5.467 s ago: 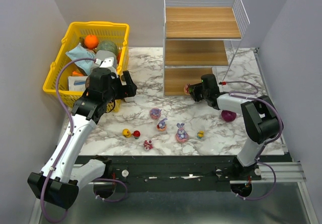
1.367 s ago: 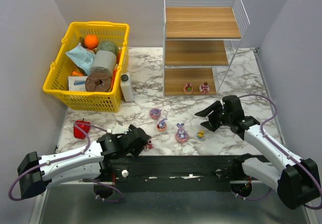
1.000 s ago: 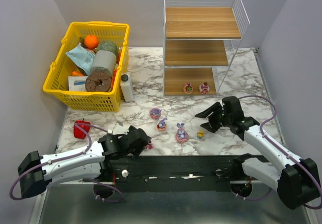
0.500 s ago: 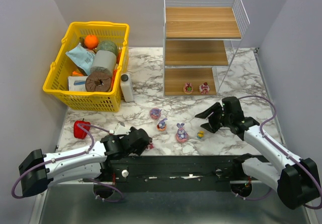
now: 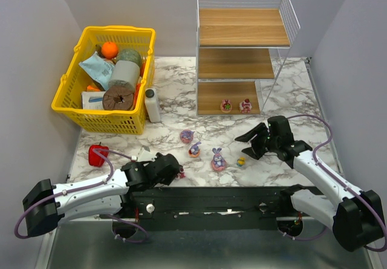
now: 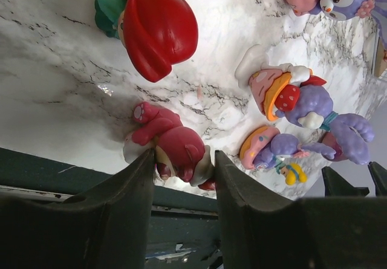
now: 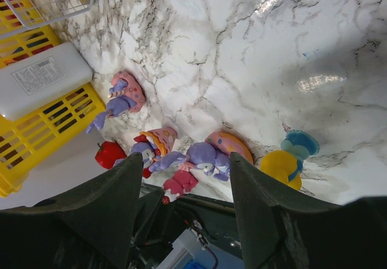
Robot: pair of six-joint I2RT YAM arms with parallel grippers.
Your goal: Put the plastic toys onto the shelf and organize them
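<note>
My left gripper has both fingers closed around the pink-red toy's head, so the pink-red toy would come up off the table if I lifted that gripper now.
My left gripper point(image 5: 176, 171) lies low at the table's near edge, shut on a tiny pink-red toy point(image 6: 173, 149) that fills the gap between its jaws point(image 6: 182, 163). Beside it stand a red-haired doll point(image 6: 155, 28) and purple bunny-eared toys point(image 6: 302, 103). More toys stand mid-table: a pink one point(image 5: 187, 136), a hatted one point(image 5: 194, 150), a purple bunny point(image 5: 217, 160) and a yellow-haired doll point(image 5: 240, 161). My right gripper point(image 5: 249, 146) hovers open just right of that doll, holding nothing point(image 7: 184, 166). Two toys point(image 5: 226, 106) stand on the bottom board of the shelf point(image 5: 242, 36).
A yellow basket point(image 5: 72, 109) full of items stands at the back left, with a white bottle point(image 5: 152, 104) beside it. A red pepper-shaped item point(image 5: 97, 154) lies at the front left. The table's near edge drops to a dark rail point(image 5: 230, 196).
My left jaws have closed on the pink-red toy at the near edge. The right arm has moved away from the shelf and opened.
</note>
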